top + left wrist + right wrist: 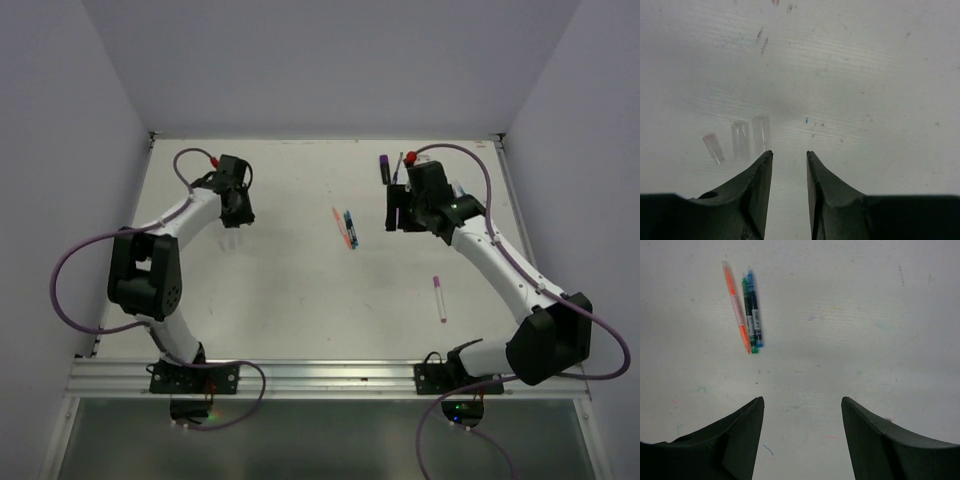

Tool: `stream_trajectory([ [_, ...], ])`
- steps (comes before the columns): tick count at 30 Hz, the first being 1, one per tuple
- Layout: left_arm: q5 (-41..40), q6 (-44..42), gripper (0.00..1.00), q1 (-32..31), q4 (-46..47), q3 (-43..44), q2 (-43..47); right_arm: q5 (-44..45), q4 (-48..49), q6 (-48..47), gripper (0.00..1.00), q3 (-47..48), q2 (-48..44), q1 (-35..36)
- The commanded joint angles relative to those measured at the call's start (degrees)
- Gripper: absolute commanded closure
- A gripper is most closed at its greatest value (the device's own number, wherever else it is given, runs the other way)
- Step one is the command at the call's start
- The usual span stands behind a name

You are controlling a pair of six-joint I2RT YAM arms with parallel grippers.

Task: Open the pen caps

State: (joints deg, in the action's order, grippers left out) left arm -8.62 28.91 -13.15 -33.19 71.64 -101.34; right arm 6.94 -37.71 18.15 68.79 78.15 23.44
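I will reach for the pink pen with my right gripper and grab its white body (441, 304). The pen's cap then stays free for my left gripper to open.
Three pens lie side by side mid-table: an orange-red pen (339, 227) (736, 307), a green pen (748, 315) and a blue pen (350, 230) (754, 307). A pink pen (440, 298) lies nearer the front right. A stubby purple marker (384, 168) and a thin blue pen (399, 165) lie at the back right. Three small clear caps (740, 140) lie loose on the table, just ahead and left of my left gripper (789, 155) (238, 212), which is open a little and empty. My right gripper (802, 402) (398, 215) is partly open and empty, short of the three pens.
The white table (290, 290) has a raised rim at the back and sides and a metal rail (320, 378) at the front. Purple cables loop from both arms. Faint pen marks dot the surface.
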Motion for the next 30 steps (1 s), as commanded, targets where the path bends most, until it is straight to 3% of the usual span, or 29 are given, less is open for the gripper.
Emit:
stream_trajectory([
  [1, 3.78, 0.27, 0.64, -0.3, -0.39, 2.63, 7.02, 0.97, -0.96, 3.55, 0.33, -4.26, 0.07, -6.01],
  [5, 7.56, 1.33, 0.61, -2.75, 2.15, 1.23, 11.16, -2.17, -1.31, 7.76, 0.33, -11.91, -0.1, -14.99],
  [9, 11.69, 4.48, 0.6, -10.12, 6.28, 0.87, 12.48, -4.05, -4.02, 8.22, 0.34, -17.38, -0.63, -22.03],
  [15, 14.07, 7.13, 0.59, -17.61, 11.74, -1.32, 12.83, -4.29, -6.32, 12.78, 0.36, -22.03, -9.32, -22.12],
  [30, 16.27, 6.78, 0.58, -18.23, 13.5, -6.77, 18.19, -4.48, -3.51, 15.42, 0.39, -28.97, -6.96, -22.12],
])
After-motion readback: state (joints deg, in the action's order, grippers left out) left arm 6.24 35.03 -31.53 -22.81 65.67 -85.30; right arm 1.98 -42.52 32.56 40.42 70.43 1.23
